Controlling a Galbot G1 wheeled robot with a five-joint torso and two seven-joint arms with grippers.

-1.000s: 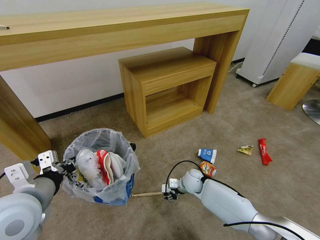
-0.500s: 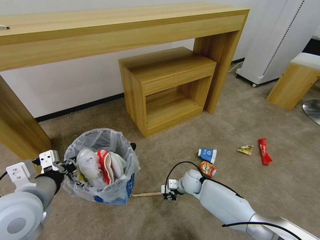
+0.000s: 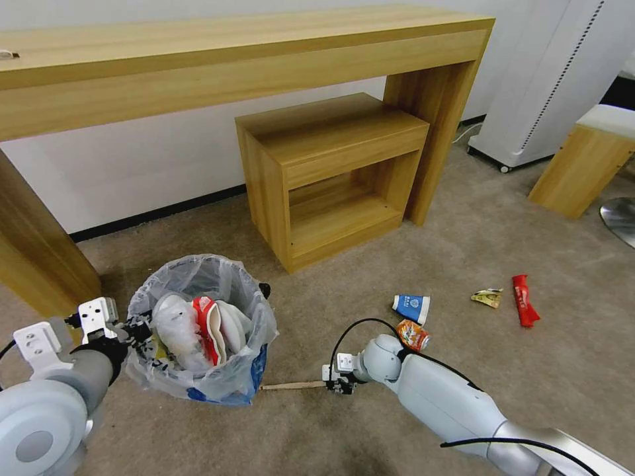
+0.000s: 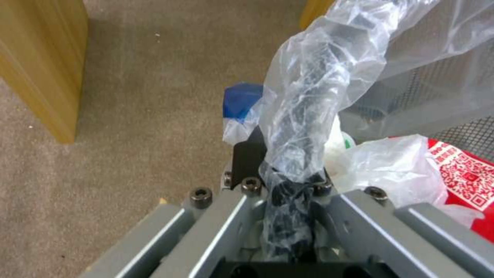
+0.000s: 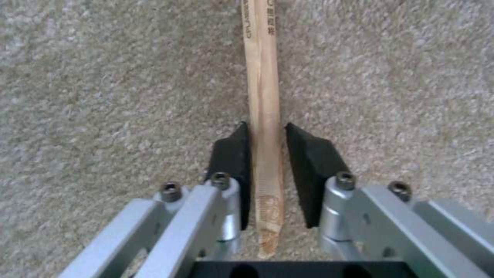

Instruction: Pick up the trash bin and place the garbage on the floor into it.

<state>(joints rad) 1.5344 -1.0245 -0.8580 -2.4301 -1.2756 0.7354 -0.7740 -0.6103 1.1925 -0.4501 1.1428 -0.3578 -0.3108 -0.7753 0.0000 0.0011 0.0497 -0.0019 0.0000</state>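
Note:
The trash bin stands close against one end of the paper-wrapped straw, so my right gripper should grab the paper-wrapped straw near its loose end (image 3: 327,385) next.
The trash bin (image 3: 198,281), dark mesh lined with a crinkled clear bag (image 4: 319,77), stands on the beige floor (image 3: 463,396) at my left. A red-white cup (image 3: 205,324) and white items lie inside it. My left gripper (image 3: 135,328) (image 4: 288,181) is shut on its bagged rim. A paper-wrapped straw (image 3: 291,385) (image 5: 263,96) lies flat beside the bin. My right gripper (image 3: 340,385) (image 5: 266,125) straddles its end, narrowly open, one pad against it. Further right lie a blue-white cup (image 3: 411,308), an orange can (image 3: 412,334), a yellow wrapper (image 3: 487,298) and a red wrapper (image 3: 524,301).
A long wooden table (image 3: 231,59) spans the back wall, its leg (image 3: 40,251) close behind my left arm. A low wooden shelf unit (image 3: 331,172) stands under it. A white appliance (image 3: 555,79), a wooden block (image 3: 582,162) and a metal disc (image 3: 622,221) are at the right.
My right gripper has shifted a little to the right along the paper-wrapped straw's end. The paper-wrapped straw, the bin and my left gripper stay where they were.

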